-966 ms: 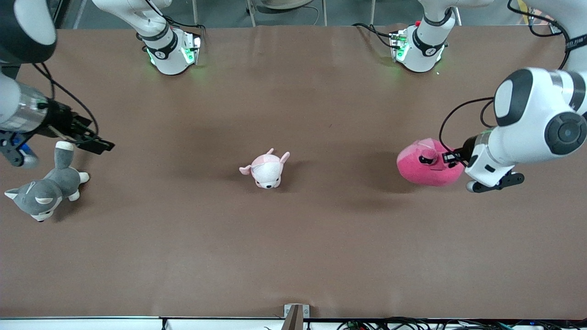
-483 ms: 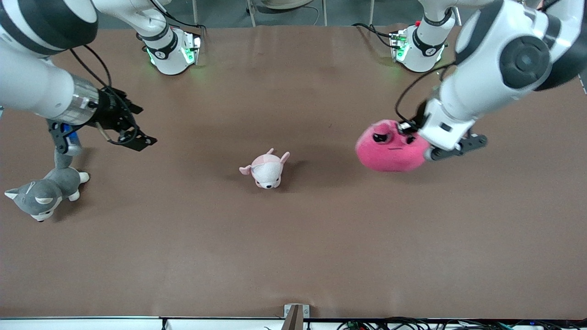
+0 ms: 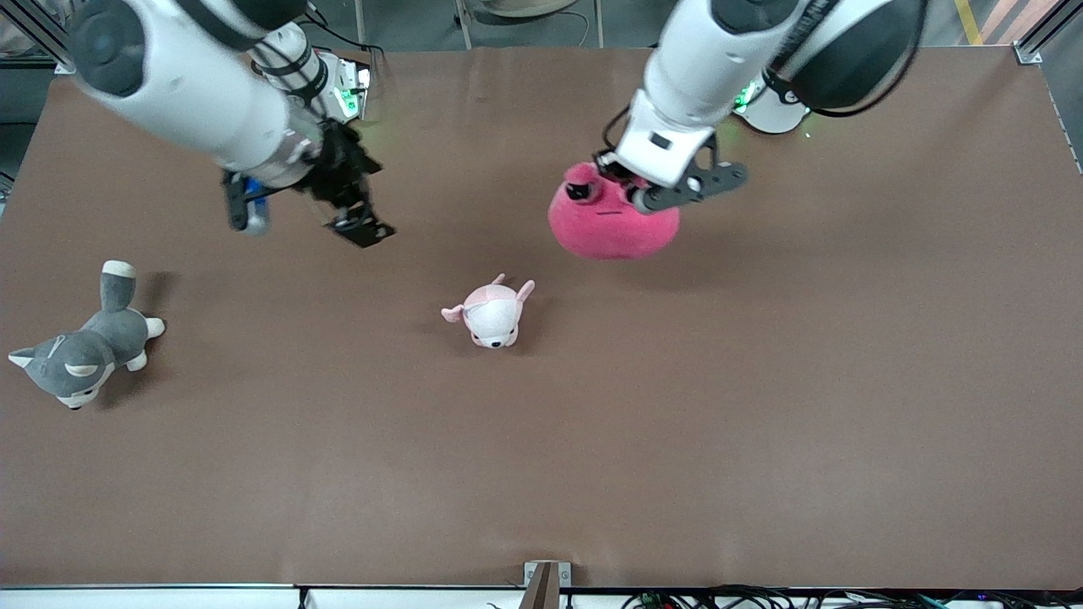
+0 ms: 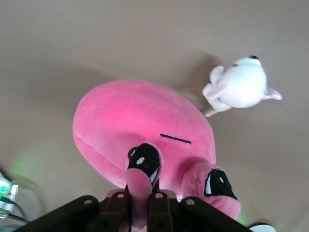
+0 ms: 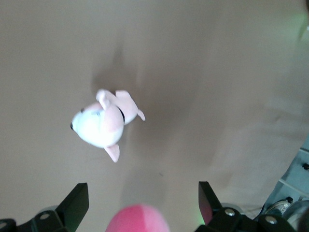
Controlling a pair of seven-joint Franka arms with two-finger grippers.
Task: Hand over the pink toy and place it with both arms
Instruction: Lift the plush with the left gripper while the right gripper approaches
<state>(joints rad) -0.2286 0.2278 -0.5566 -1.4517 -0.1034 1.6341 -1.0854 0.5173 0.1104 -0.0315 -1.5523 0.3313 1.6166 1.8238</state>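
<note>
My left gripper holds the pink toy (image 3: pixel 611 222), so my right gripper needs to grab its free eye stalk to take the toy over and place it.
The pink toy (image 3: pixel 611 222), a deep magenta blob plush with dark bulging eyes, hangs in the air over the table's middle, toward the robots' bases. My left gripper (image 3: pixel 611 188) is shut on one of its eye stalks; the left wrist view shows the stalk pinched between the fingers (image 4: pixel 159 212) and the body (image 4: pixel 140 125) hanging below. My right gripper (image 3: pixel 355 216) is open and empty, in the air over the table beside the toy, toward the right arm's end. In the right wrist view its fingers (image 5: pixel 77 203) stand wide apart and the toy's edge (image 5: pixel 137 218) shows between them.
A small pale pink-and-white animal plush (image 3: pixel 492 314) lies at the table's middle, nearer the front camera than the pink toy; it also shows in both wrist views (image 4: pixel 241 87) (image 5: pixel 104 124). A grey-and-white dog plush (image 3: pixel 85 347) lies at the right arm's end.
My left arm has lifted the pink toy and carried it from its own end toward the table's middle. My right gripper has left the dog plush and moved toward the middle too.
</note>
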